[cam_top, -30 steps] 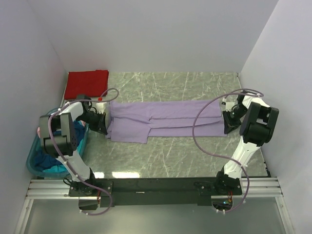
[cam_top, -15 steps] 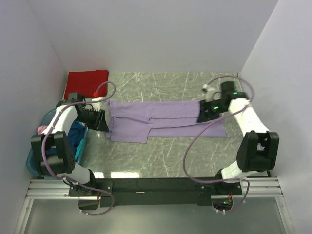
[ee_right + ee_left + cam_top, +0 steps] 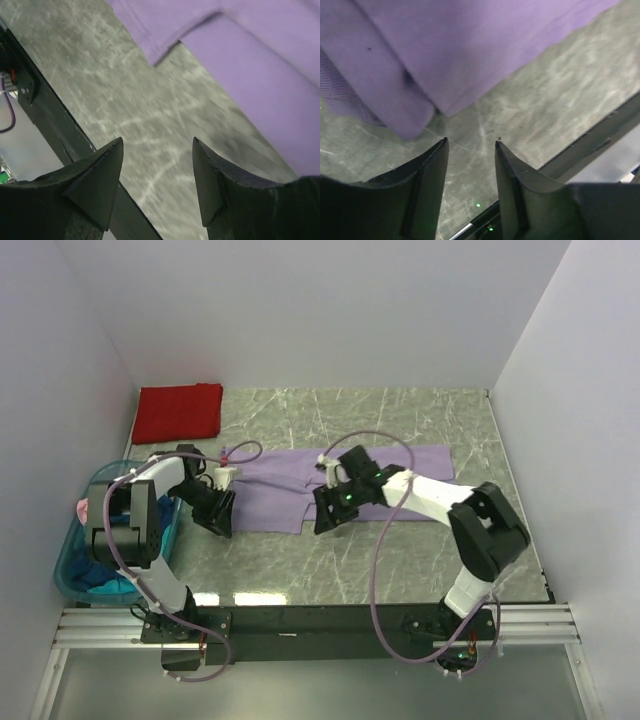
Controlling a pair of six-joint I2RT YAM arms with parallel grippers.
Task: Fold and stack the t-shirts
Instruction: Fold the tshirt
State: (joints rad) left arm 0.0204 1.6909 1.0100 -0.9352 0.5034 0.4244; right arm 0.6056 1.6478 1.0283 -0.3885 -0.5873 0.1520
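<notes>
The front edge of the light purple t-shirt needs to be folded back over the shirt, so my left gripper will next grip its near front corner.
A light purple t-shirt lies flat across the middle of the marble table, long side running left to right. My left gripper hangs open over its front left corner; in the left wrist view the gripper has only bare marble between its fingers, with the purple cloth just beyond the tips. My right gripper stands open at the shirt's front edge near the middle. In the right wrist view the gripper is also empty, with the purple hem beyond it. A folded red t-shirt lies at the back left.
A translucent teal tub sits off the table's left edge, holding blue cloth and a bit of pink cloth. The black rail with both arm bases runs along the near edge. White walls close in the left, back and right.
Both grippers have opened and let go of the purple shirt. The right arm swept left from the shirt's right end to its middle. The left gripper moved a little forward.
</notes>
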